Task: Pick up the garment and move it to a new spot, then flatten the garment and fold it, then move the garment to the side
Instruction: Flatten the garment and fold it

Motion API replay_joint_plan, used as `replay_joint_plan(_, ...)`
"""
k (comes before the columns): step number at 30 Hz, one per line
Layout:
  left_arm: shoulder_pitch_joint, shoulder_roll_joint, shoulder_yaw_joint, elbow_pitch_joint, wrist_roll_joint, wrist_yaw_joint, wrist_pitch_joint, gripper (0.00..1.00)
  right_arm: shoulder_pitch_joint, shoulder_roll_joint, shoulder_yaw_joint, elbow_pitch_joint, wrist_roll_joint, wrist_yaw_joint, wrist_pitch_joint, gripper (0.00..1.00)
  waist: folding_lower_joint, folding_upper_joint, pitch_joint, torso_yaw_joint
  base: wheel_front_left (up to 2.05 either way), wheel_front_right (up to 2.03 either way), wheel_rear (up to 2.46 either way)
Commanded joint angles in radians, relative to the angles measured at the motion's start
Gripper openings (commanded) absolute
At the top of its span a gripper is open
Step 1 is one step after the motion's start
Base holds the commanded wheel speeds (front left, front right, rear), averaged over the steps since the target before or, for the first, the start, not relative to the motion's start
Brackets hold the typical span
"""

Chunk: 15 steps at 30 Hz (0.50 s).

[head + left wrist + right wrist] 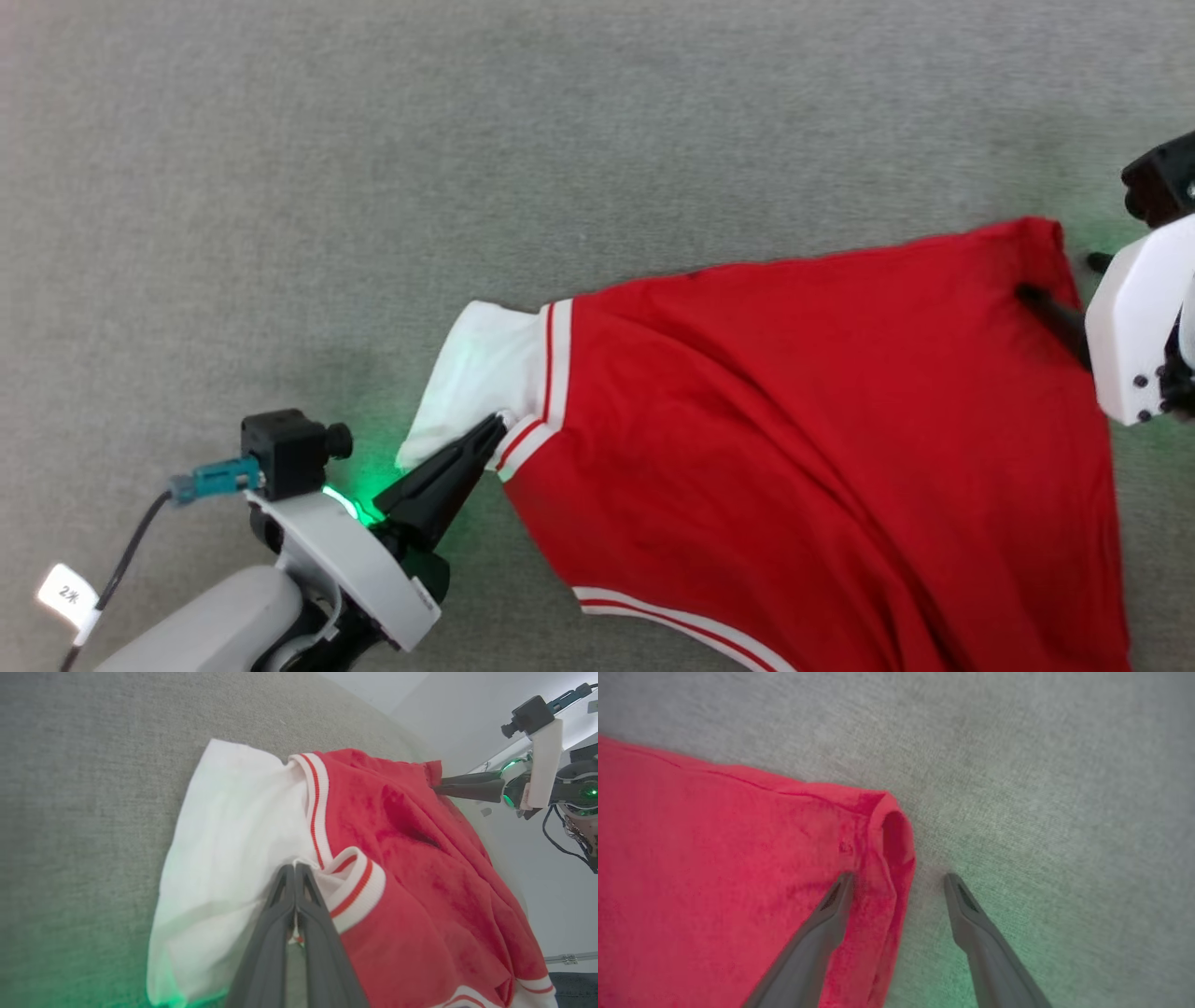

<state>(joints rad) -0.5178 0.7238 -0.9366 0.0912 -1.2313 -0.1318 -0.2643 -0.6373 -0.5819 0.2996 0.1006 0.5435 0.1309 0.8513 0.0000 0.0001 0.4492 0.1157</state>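
The hem edge (894, 882) curls up at the red corner (892, 840) and lies between the open fingers of my right gripper, so my right gripper should next take hold of the garment there.
The garment (794, 420) is a red jersey with a white sleeve (476, 373) and striped trim, spread on a grey surface. My left gripper (499, 425) is shut on the garment where the sleeve meets the striped trim; in the left wrist view (295, 865) a bit of white cloth shows between its fingers. My right gripper (1060, 278) stands open at the garment's far right corner. In the right wrist view (899, 877) one finger lies over the red cloth (714, 858) and the other over bare surface, with the folded corner edge between them. Chest lettering is hidden.
The grey cloth-like surface (373, 168) stretches wide to the left of and beyond the garment. A cable with a white tag (67, 595) hangs by my left wrist. Past the surface's far edge, the left wrist view shows a pale wall (467, 709).
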Motion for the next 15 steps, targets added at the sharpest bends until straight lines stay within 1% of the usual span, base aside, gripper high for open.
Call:
replay_joint_plan(1,-0.011,-0.008,-0.006,0.010,0.005,0.003,0.001,0.00,-0.013,-0.008,0.042,0.034,0.029,0.000,0.012,1.00,0.0000,-0.0001,0.018,0.024,0.00,0.00,0.00)
replay_joint_plan(3,-0.018,-0.012,-0.011,0.015,0.004,0.003,0.001,0.00,-0.013,-0.011,0.068,0.062,0.059,0.000,0.007,1.00,0.0000,-0.0001,0.016,0.027,0.00,0.00,0.00)
replay_joint_plan(4,-0.020,-0.013,-0.013,0.017,0.004,0.003,0.001,0.00,-0.017,-0.014,0.079,0.072,0.069,0.000,0.002,0.73,0.0000,-0.0001,0.015,0.028,0.00,0.00,0.00)
replay_joint_plan(5,-0.023,-0.012,-0.015,0.019,0.002,0.003,0.001,0.00,-0.018,-0.017,0.087,0.081,0.077,0.000,-0.004,0.38,0.0000,-0.0001,0.014,0.027,0.00,0.00,0.00)
replay_joint_plan(6,-0.028,-0.011,-0.016,0.021,0.000,0.003,0.001,0.00,-0.022,-0.020,0.096,0.089,0.085,0.000,-0.012,0.00,0.0000,-0.0001,0.014,0.026,0.00,0.00,0.00)
replay_joint_plan(9,-0.039,-0.004,-0.015,0.029,-0.002,0.003,0.001,0.00,-0.037,-0.023,0.097,0.107,0.097,0.000,-0.037,0.00,0.0000,-0.0001,0.012,0.021,0.00,0.00,0.00)
replay_joint_plan(10,-0.058,0.005,-0.017,0.044,-0.004,0.003,0.001,0.00,-0.059,-0.019,0.076,0.126,0.098,0.000,-0.075,0.00,0.0000,-0.0001,0.009,0.014,0.00,0.00,0.00)
replay_joint_plan(11,-0.058,0.005,-0.017,0.044,-0.004,0.003,0.001,0.00,-0.059,-0.019,0.076,0.126,0.098,0.000,-0.075,0.00,0.0000,-0.0001,0.009,0.014,0.00,0.00,0.00)
replay_joint_plan(15,-0.139,0.034,-0.022,0.093,-0.026,0.003,0.012,0.00,-0.143,0.016,0.014,0.182,0.077,-0.001,-0.157,0.00,0.0000,-0.0001,0.004,-0.009,0.00,0.00,0.00)
